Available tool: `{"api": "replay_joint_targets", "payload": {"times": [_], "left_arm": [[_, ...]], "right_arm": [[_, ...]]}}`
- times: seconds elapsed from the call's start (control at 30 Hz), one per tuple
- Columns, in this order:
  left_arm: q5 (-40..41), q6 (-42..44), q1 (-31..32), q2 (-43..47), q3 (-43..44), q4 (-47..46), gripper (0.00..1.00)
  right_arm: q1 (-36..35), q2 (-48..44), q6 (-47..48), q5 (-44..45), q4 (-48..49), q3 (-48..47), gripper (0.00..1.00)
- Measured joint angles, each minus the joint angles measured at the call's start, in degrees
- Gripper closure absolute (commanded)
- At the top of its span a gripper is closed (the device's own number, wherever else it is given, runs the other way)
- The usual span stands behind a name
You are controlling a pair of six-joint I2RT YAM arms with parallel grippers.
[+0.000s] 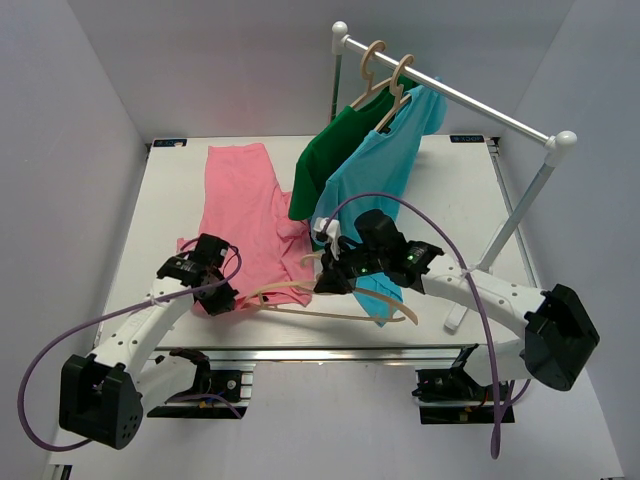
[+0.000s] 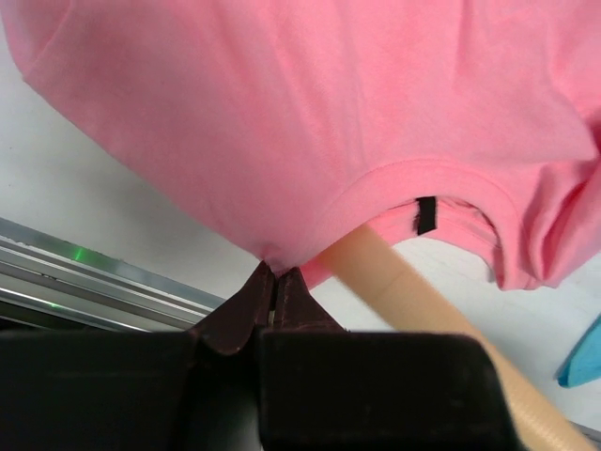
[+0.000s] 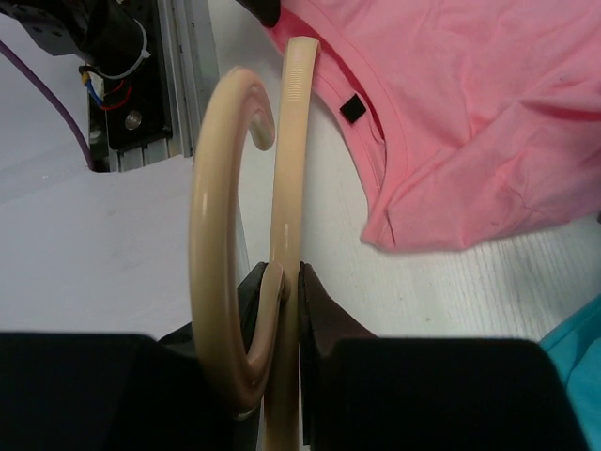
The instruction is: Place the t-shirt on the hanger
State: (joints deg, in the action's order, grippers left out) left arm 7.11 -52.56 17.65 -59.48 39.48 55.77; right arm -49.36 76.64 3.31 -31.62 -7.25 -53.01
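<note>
My left gripper has to keep its hold on the pink t-shirt until the hanger arm (image 2: 406, 293) is inside the t-shirt's shoulder, because most of it still shows outside the collar.
The pink t-shirt (image 1: 240, 215) lies flat on the white table, collar end toward the near edge. My left gripper (image 1: 217, 296) is shut on the shirt's near edge beside the collar (image 2: 427, 178), pinching a fold of cloth (image 2: 272, 254). The beige plastic hanger (image 1: 330, 300) is near the front edge, one arm reaching toward the collar (image 2: 404, 282). My right gripper (image 1: 330, 275) is shut on the hanger at its neck, where the hook (image 3: 221, 235) meets the arm (image 3: 289, 188). The arm's tip sits at the collar opening (image 3: 362, 108).
A white clothes rack (image 1: 450, 95) stands at the back right with a dark green shirt (image 1: 335, 150) and a teal-blue shirt (image 1: 375, 190) on like hangers, the blue hem close to my right gripper. The table's metal front rail (image 1: 320, 352) lies just below the hanger.
</note>
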Motion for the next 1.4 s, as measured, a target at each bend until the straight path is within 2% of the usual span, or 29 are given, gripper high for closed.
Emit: {"api": "replay_joint_targets", "payload": {"times": [0.2, 0.67, 1.0, 1.2, 1.4], "left_arm": [[-0.13, 0.92, 0.0, -0.11, 3.78, 0.76, 1.0], [-0.42, 4.5, 0.0, -0.5, 9.66, 5.01, 1.0], [-1.01, 8.96, 0.0, -1.29, 13.99, 8.72, 1.0], [-5.6, 14.95, -0.07, -3.56, 15.43, 8.85, 1.0], [-12.63, 20.31, 0.0, -3.67, 15.65, 7.02, 1.0]], "right_arm": [[-2.19, 0.94, 4.66, -1.09, 5.97, 1.16, 1.0], [-4.72, 6.23, 13.35, 4.66, 23.8, 4.85, 1.0], [-4.76, 9.2, 24.37, -4.76, 23.82, 3.72, 1.0], [-5.77, 13.66, 24.3, -5.75, 28.24, 2.93, 1.0], [-7.13, 19.5, 17.46, -2.1, 37.62, 2.14, 1.0]]}}
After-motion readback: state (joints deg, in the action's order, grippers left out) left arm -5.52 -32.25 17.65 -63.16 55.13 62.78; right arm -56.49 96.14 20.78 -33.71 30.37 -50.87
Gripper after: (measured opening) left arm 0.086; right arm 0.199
